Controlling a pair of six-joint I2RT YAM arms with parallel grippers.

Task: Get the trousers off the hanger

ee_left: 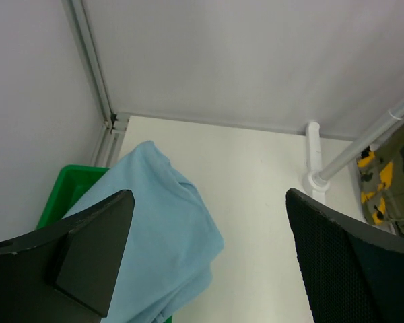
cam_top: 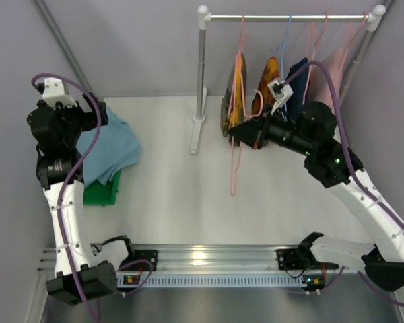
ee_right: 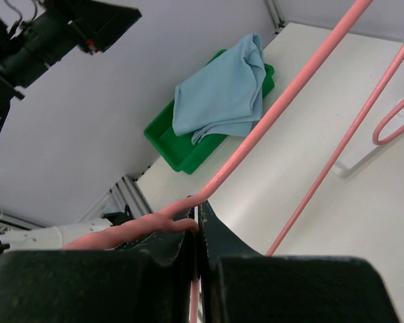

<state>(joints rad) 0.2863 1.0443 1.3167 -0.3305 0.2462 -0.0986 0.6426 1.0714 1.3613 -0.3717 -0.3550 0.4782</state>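
My left gripper grabs the pink hanger by its dangling loop [cam_top: 233,187] next, since the hanger's hook stays free to hang on the bar.
The light blue trousers [cam_top: 111,145] lie crumpled over a green bin [cam_top: 101,194] at the left; they also show in the left wrist view [ee_left: 158,235] and the right wrist view [ee_right: 222,91]. My left gripper [cam_top: 99,116] hovers above them, open and empty [ee_left: 209,202]. The yellow and black patterned trousers [cam_top: 234,94] hang from the rail [cam_top: 289,17]. My right gripper [cam_top: 236,132] is just beside them, shut on the wire of a pink hanger [ee_right: 276,111] whose loop dangles below it [cam_top: 233,171]. The jaws [ee_right: 197,219] pinch the wire.
An orange-red patterned pair [cam_top: 268,79], a navy pair [cam_top: 297,84] and a pink garment [cam_top: 333,70] hang further right on the rail. The rack post [cam_top: 200,74] stands on a white foot mid-table. Grey walls close in at left and back.
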